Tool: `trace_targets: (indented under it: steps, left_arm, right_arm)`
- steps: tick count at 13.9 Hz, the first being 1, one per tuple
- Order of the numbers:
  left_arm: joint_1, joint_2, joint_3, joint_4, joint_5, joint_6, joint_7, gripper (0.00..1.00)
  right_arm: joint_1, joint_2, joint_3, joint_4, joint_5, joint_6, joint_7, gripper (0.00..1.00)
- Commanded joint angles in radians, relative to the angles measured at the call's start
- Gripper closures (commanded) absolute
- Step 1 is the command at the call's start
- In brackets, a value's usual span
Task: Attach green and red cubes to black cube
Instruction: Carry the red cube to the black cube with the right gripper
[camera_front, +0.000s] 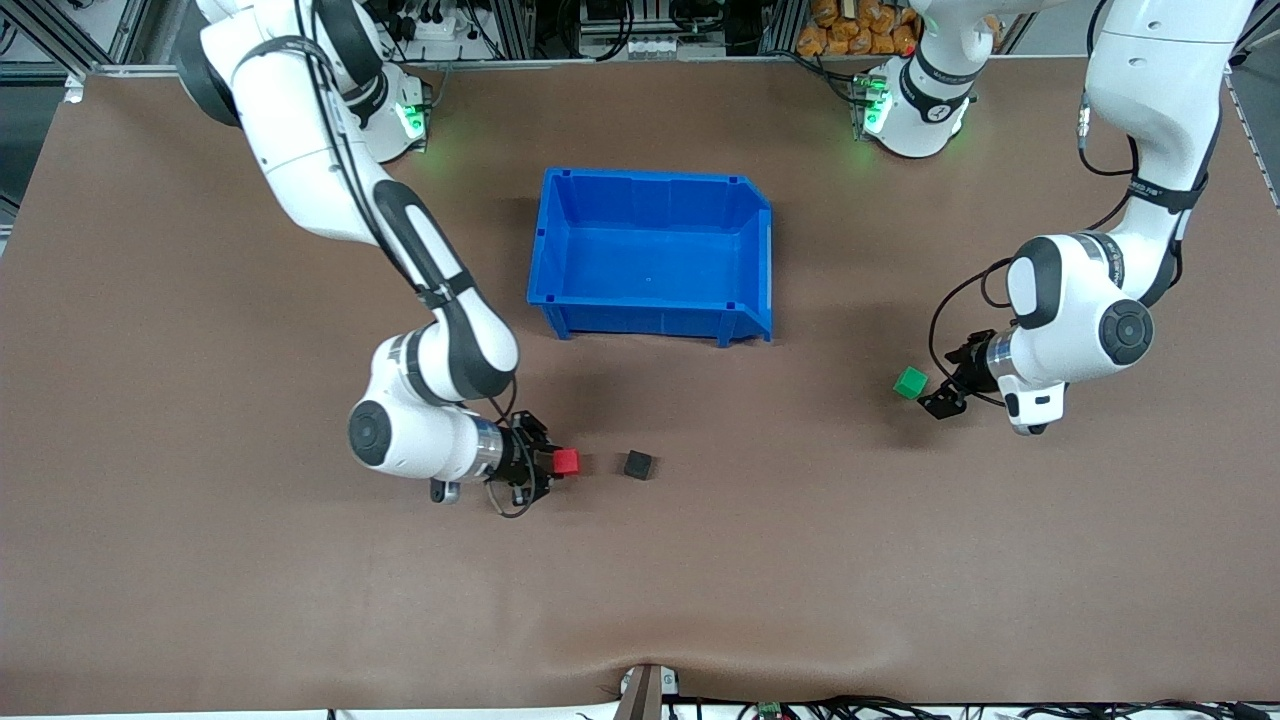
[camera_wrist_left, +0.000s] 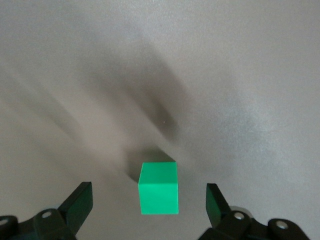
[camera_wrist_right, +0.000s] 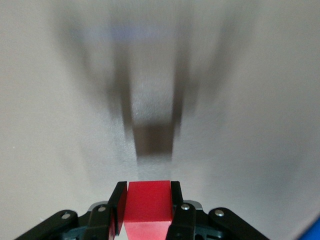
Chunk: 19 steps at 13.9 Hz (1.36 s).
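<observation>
It isn't time to close my left gripper on the green cube yet: its fingers stop short of the cube in the left wrist view. My left gripper should first move down about 4 cm toward the cube.
My right gripper (camera_front: 560, 462) is shut on the red cube (camera_front: 567, 461) and holds it low over the table, beside the black cube (camera_front: 638, 464), with a small gap between them. In the right wrist view the red cube (camera_wrist_right: 148, 200) sits tight between the two black fingers (camera_wrist_right: 120, 200). The green cube (camera_front: 910, 383) lies on the table toward the left arm's end. My left gripper (camera_front: 938, 386) is open just above it. In the left wrist view the green cube (camera_wrist_left: 159, 189) lies beyond the tips of the spread fingers (camera_wrist_left: 80, 200), touching neither.
A blue bin (camera_front: 650, 178) stands in the middle of the table, farther from the front camera than the cubes. The brown table mat (camera_front: 700, 600) spreads out around the cubes.
</observation>
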<state>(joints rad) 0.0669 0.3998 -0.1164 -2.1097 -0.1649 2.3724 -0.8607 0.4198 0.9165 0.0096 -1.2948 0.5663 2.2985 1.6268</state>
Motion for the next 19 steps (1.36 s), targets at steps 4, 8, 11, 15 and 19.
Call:
trace_targets:
  steps: [4,8,11,15,19]
  left_arm:
    - [0.002,0.004,-0.006,-0.029,-0.021,0.05,-0.011,0.0]
    - [-0.001,0.004,-0.006,-0.03,-0.038,0.051,-0.011,0.0]
    - [-0.001,0.004,-0.006,-0.036,-0.039,0.051,-0.011,0.0]
    - [-0.002,0.013,-0.008,-0.036,-0.06,0.065,-0.011,0.0]
    - [-0.001,0.04,-0.017,-0.035,-0.071,0.088,-0.011,0.0]
  right_arm:
    - [0.085,0.053,-0.013,0.028,0.021,0.114,0.117,1.0]
    - [0.125,0.073,-0.013,0.029,0.021,0.154,0.159,1.0]
    - [0.14,0.094,-0.013,0.058,0.021,0.171,0.191,1.0]
    - [0.157,0.111,-0.013,0.1,0.02,0.171,0.186,1.0]
    - [0.158,0.11,-0.02,0.1,0.003,0.17,0.176,0.14]
